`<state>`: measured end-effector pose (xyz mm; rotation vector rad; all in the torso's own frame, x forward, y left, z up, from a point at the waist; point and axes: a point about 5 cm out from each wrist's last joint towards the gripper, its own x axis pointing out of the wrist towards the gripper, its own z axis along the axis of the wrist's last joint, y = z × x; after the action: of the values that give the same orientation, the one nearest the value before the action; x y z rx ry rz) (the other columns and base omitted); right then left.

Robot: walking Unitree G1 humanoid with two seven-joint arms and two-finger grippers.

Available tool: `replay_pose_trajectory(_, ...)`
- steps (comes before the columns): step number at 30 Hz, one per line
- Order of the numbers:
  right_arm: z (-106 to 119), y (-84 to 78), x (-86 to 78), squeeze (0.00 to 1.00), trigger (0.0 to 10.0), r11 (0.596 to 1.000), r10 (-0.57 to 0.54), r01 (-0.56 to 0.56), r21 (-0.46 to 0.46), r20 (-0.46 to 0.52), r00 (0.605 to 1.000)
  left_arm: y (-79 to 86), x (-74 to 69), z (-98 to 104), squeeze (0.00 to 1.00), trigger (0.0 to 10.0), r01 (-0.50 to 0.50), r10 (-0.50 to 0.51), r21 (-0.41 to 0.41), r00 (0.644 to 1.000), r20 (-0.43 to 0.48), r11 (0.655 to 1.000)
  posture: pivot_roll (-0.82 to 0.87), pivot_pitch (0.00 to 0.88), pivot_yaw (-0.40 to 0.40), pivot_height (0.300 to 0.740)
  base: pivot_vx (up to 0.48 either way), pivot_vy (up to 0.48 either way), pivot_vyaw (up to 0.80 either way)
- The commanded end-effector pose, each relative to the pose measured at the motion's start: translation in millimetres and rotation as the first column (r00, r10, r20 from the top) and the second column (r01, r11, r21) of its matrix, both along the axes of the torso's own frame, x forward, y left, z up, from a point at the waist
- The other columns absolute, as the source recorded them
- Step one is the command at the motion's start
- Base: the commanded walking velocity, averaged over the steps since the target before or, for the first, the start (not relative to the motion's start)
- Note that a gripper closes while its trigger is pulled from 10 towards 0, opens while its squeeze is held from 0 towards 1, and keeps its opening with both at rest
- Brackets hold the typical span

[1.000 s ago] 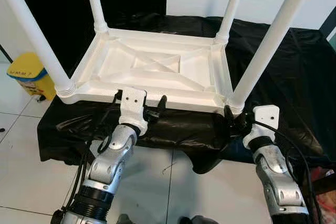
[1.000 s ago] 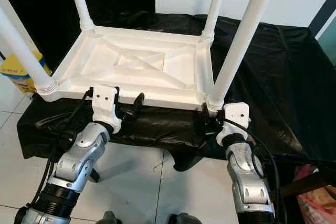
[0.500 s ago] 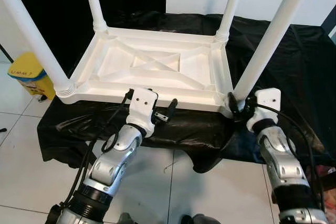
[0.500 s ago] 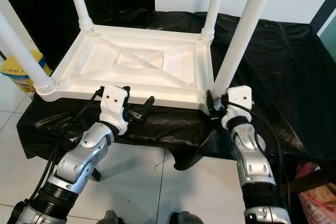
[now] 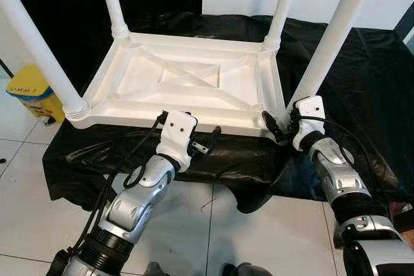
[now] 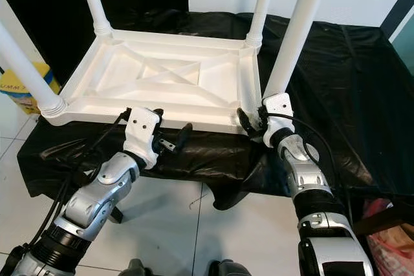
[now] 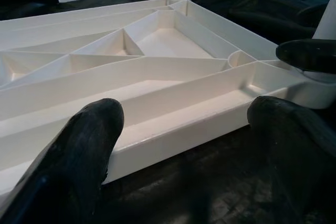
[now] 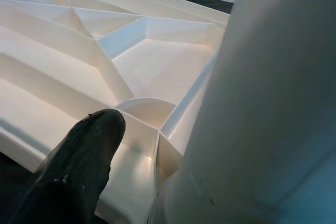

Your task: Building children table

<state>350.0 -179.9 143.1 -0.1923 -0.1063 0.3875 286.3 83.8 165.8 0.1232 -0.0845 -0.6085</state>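
Observation:
My right gripper grabs the table's corner leg by its lower end next, to build the children's table on the table's upturned top.
The white children's table lies upside down on a black cloth, its legs pointing up. My left gripper is open at the table's front rim, which runs across the gap between its fingers. My right gripper is at the base of the near-right leg, open. One of its fingers is over the table's corner beside the leg; the other finger is hidden behind the leg.
The black cloth covers the low support under the table and hangs over its front edge. A yellow bin stands on the tiled floor at the left. A white wall is behind.
My right gripper has moved toward the back and left to the base of the near-right leg. My left gripper has shifted a little to the right along the front rim.

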Motion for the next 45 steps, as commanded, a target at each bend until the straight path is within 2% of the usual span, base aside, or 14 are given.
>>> replay_pose_trajectory(1, -12.0, 15.4, -4.8, 0.00, 10.0, 0.996, 0.092, -0.092, 0.003, -0.046, 0.995, -13.7, -13.9, -0.6, 0.00, 10.0, 0.314, -0.313, 0.034, 0.949, -0.031, 0.949, 0.05, 0.125, -0.064, 0.740, 0.000, 0.000, 0.00)
replay_pose_trajectory(4, -17.0, 27.1, -11.1, 0.00, 10.0, 0.986, 0.168, -0.167, 0.022, -0.051, 0.985, -13.1, -15.3, -1.0, 0.00, 10.0, 0.322, -0.320, 0.048, 0.947, -0.033, 0.946, 0.04, 0.116, -0.071, 0.740, 0.000, 0.000, 0.00)
replay_pose_trajectory(12, -20.1, 39.8, -19.3, 0.00, 10.0, 0.969, 0.245, -0.243, 0.051, -0.036, 0.969, -10.8, -16.2, 0.4, 0.00, 10.0, 0.350, -0.348, 0.067, 0.937, -0.035, 0.934, 0.04, 0.111, -0.075, 0.740, 0.000, 0.000, 0.00)
replay_pose_trajectory(15, -21.3, 49.2, -31.9, 0.00, 10.0, 0.949, 0.311, -0.308, 0.072, -0.024, 0.950, -7.0, -17.3, 2.8, 0.00, 10.0, 0.391, -0.389, 0.083, 0.920, -0.043, 0.917, 0.03, 0.100, -0.081, 0.740, 0.000, 0.000, 0.00)
replay_pose_trajectory(18, -22.2, 51.0, -35.0, 0.00, 10.0, 0.942, 0.328, -0.325, 0.080, -0.027, 0.944, -6.1, -17.7, 3.1, 0.00, 10.0, 0.399, -0.397, 0.088, 0.917, -0.046, 0.913, 0.03, 0.098, -0.082, 0.740, 0.000, 0.000, 0.00)
replay_pose_trajectory(22, -26.8, 64.6, -45.2, 0.00, 10.0, 0.914, 0.399, -0.393, 0.097, -0.042, 0.916, -4.1, -19.4, 0.8, 0.00, 10.0, 0.420, -0.416, 0.114, 0.907, -0.059, 0.900, 0.03, 0.091, -0.084, 0.740, 0.000, 0.000, 0.00)
replay_pose_trajectory(30, -29.0, 60.1, -41.8, 0.00, 10.0, 0.925, 0.375, -0.372, 0.082, -0.039, 0.926, -5.5, -20.0, 0.4, 0.00, 10.0, 0.425, -0.421, 0.108, 0.905, -0.063, 0.898, 0.03, 0.089, -0.087, 0.740, 0.000, 0.000, 0.00)
replay_pose_trajectory(31, -29.0, 55.6, -39.6, 0.00, 10.0, 0.929, 0.366, -0.363, 0.073, -0.040, 0.930, -5.9, -20.2, -0.1, 0.00, 10.0, 0.426, -0.421, 0.108, 0.905, -0.065, 0.898, 0.03, 0.088, -0.086, 0.740, 0.000, 0.000, 0.00)
replay_pose_trajectory(32, -27.9, 47.2, -35.0, 0.00, 4.8, 0.934, 0.357, -0.354, 0.048, -0.044, 0.933, -6.6, -22.5, -1.8, 0.00, 10.0, 0.433, -0.428, 0.114, 0.901, -0.071, 0.894, 0.03, 0.085, -0.087, 0.740, 0.000, 0.000, 0.00)
replay_pose_trajectory(34, -25.4, 37.7, -30.9, 0.00, 4.8, 0.938, 0.346, -0.346, 0.020, -0.050, 0.937, -7.2, -25.3, -3.7, 0.00, 10.0, 0.444, -0.437, 0.122, 0.896, -0.078, 0.888, 0.03, 0.085, -0.088, 0.740, 0.000, 0.000, 0.00)
replay_pose_trajectory(35, -23.4, 35.1, -29.0, 0.00, 0.0, 0.941, 0.338, -0.337, 0.013, -0.046, 0.940, -7.7, -26.8, -4.5, 0.00, 10.0, 0.452, -0.444, 0.123, 0.892, -0.085, 0.883, 0.04, 0.086, -0.089, 0.740, 0.000, 0.000, 0.00)
replay_pose_trajectory(40, -17.9, 30.5, -25.4, 0.00, 0.0, 0.954, 0.298, -0.298, 0.016, -0.028, 0.954, -7.5, -30.9, -7.1, 0.00, 10.0, 0.471, -0.461, 0.130, 0.882, -0.102, 0.872, 0.04, 0.087, -0.090, 0.740, 0.000, 0.000, 0.00)
replay_pose_trajectory(45, -18.3, 27.7, -25.4, 0.00, 0.0, 0.967, 0.252, -0.250, 0.051, -0.034, 0.967, -6.8, -31.3, -7.5, 0.00, 10.0, 0.458, -0.448, 0.127, 0.888, -0.102, 0.880, 0.04, 0.093, -0.093, 0.740, 0.000, 0.000, 0.00)
